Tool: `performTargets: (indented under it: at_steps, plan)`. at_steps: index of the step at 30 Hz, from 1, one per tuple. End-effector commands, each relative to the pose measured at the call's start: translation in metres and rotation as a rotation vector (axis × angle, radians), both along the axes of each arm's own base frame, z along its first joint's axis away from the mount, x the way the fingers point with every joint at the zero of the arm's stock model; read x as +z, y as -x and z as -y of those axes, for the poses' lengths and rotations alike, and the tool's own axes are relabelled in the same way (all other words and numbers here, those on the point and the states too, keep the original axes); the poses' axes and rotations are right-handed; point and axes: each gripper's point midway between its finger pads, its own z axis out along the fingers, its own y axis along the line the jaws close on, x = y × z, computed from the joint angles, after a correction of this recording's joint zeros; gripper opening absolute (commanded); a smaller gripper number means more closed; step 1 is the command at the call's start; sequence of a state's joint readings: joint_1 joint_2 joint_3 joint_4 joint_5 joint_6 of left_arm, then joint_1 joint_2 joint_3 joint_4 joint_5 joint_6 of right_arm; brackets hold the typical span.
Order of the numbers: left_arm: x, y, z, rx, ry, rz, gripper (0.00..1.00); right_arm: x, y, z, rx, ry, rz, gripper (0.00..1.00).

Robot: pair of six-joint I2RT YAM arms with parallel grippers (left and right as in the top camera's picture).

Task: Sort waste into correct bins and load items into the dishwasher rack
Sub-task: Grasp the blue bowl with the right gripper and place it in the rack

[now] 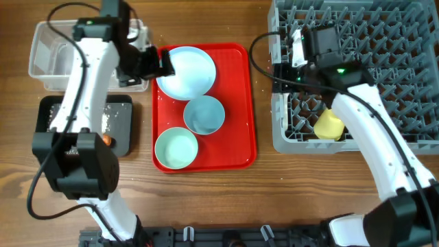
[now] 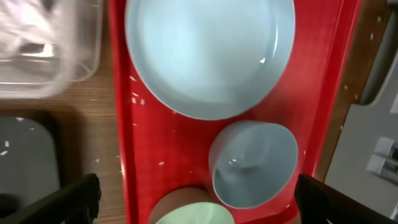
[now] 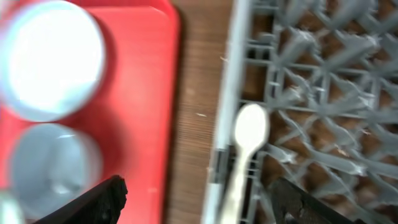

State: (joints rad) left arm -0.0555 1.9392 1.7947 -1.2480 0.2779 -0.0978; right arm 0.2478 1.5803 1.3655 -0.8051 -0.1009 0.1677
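I'll grab the light blue bowl next by its rack-facing rim with my right gripper, so its base stays free to load into the rack.
The pale blue plate, light blue bowl and pale green bowl sit on the red serving tray. My left gripper hovers at the plate's left edge. In the left wrist view it is open and empty above the plate, the blue bowl and the green bowl. My right gripper is open over the grey rack's left wall. The white spoon lies there between its fingers. The yellow cup lies in the rack.
The clear tub stands at the back left. The black tray in front of it holds white rice grains and an orange carrot piece. A strip of bare wood separates the red tray from the rack.
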Motion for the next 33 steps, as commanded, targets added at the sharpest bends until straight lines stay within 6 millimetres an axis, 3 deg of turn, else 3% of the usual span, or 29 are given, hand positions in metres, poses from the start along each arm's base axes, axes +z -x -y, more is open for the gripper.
performTargets:
  at_steps: [1,5,9,12,16,18,23,26,29,31,33]
  plan:
    - [0.009,0.006,0.018,-0.09,-0.06,0.037,1.0,0.009,0.013,-0.043,0.067,-0.184,-0.052,0.76]
    - [0.01,0.002,0.017,-0.067,-0.06,0.05,1.0,-0.016,0.021,-0.092,0.127,-0.201,-0.108,0.65]
    - [0.011,-0.005,0.015,-0.033,-0.059,0.07,1.0,-0.076,0.027,-0.134,0.179,-0.17,-0.216,0.5]
    - [0.011,-0.005,0.015,-0.028,-0.058,0.068,1.0,-0.106,0.028,-0.143,0.187,-0.143,-0.258,0.45]
    - [0.011,-0.005,0.015,-0.027,-0.058,0.07,1.0,-0.143,0.029,-0.14,0.164,-0.066,-0.302,0.31]
    - [0.012,-0.007,0.015,-0.027,-0.057,0.075,1.0,-0.152,0.03,-0.139,0.166,-0.051,-0.317,0.25]
    - [0.013,-0.011,0.016,-0.027,-0.055,0.095,1.0,-0.155,0.027,-0.136,0.167,-0.027,-0.301,0.22]
    - [0.014,-0.013,0.016,-0.026,-0.055,0.105,1.0,-0.155,0.026,-0.136,0.164,-0.028,-0.3,0.04]
    - [0.014,-0.016,0.017,-0.026,-0.053,0.114,1.0,-0.154,0.024,-0.132,0.128,-0.014,-0.298,0.04]
    - [0.015,-0.017,0.017,-0.026,-0.053,0.121,1.0,-0.143,0.023,-0.127,0.119,-0.019,-0.289,0.04]
    - [0.015,-0.017,0.017,-0.026,-0.053,0.12,1.0,-0.119,0.017,-0.114,0.088,-0.011,-0.241,0.04]
